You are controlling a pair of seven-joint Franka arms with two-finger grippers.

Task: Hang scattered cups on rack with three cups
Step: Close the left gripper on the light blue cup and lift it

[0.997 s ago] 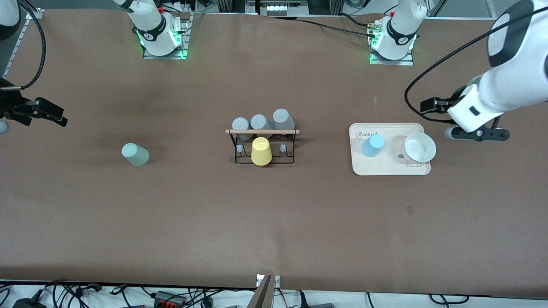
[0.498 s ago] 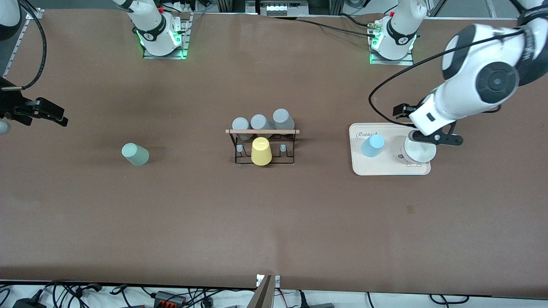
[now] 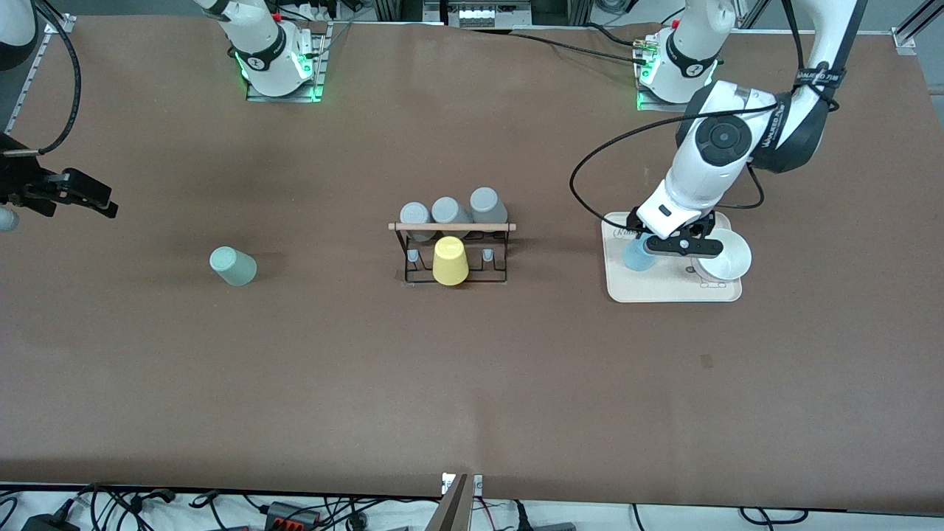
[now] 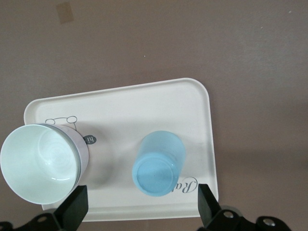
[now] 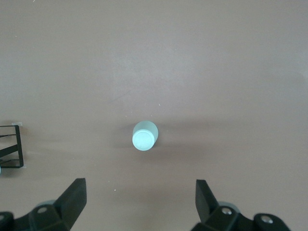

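Note:
The light blue cup needs to hang on the black wire rack, so my left gripper should grab it by its upturned base end (image 4: 155, 174) next.
The light blue cup (image 3: 634, 256) (image 4: 159, 163) stands base up on the cream tray (image 3: 675, 293) (image 4: 144, 103). My left gripper (image 3: 675, 244) (image 4: 142, 209) hangs open over it, and the cup is just off the gap between the fingers. The sage green cup (image 3: 233, 266) (image 5: 145, 136) stands alone on the table toward the right arm's end. My right gripper (image 3: 81, 195) (image 5: 139, 202) waits open in the air above that end, with nothing in it. The black wire rack (image 3: 452, 227) (image 5: 12, 144) with its wooden rod stands mid-table.
Three grey cups (image 3: 446, 211) sit on the rack, farther from the front camera than a yellow cup (image 3: 450, 260) on it. A white bowl (image 3: 726, 256) (image 4: 38, 163) stands on the tray beside the blue cup. A cable loops from the left arm.
The left arm has swung in from the table's end to above the tray, and its gripper now hangs over the blue cup. The right arm has not moved.

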